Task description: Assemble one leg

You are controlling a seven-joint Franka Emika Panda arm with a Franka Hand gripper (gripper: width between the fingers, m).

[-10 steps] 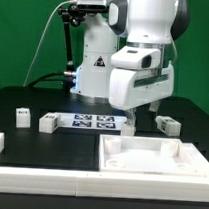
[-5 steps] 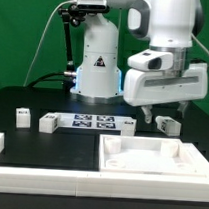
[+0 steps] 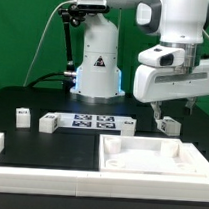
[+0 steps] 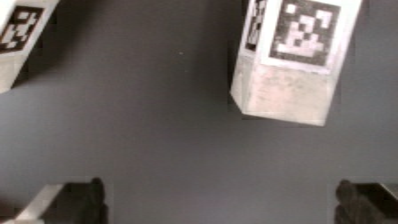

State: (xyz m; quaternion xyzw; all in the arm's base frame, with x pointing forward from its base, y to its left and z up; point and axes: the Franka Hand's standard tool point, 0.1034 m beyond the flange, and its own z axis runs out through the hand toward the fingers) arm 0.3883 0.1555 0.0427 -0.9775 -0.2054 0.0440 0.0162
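My gripper grabs the small leg by its tagged body (image 3: pixel 171 127) next, to assemble one leg onto the white tray-like piece (image 3: pixel 149 156).
My gripper (image 3: pixel 163 112) hangs open and empty at the exterior view's right, just above a small white leg (image 3: pixel 169 125) with a tag on its face. In the wrist view that leg (image 4: pixel 290 60) lies ahead of my gripper (image 4: pixel 217 203), between the lines of the two dark fingertips (image 4: pixel 68 203), apart from them. The edge of a second tagged block (image 4: pixel 22 40) shows at the side. Two more legs (image 3: pixel 23 115) (image 3: pixel 48 121) lie at the exterior view's left. The large white tray-like piece (image 3: pixel 149 156) lies in front.
The marker board (image 3: pixel 91 121) lies flat at the table's middle, in front of the robot base (image 3: pixel 97 62). A white wall (image 3: pixel 9 153) runs along the front left of the table.
My gripper has moved toward the exterior view's right, from over the tray's back edge to above the right-hand leg. It has stayed open and empty.
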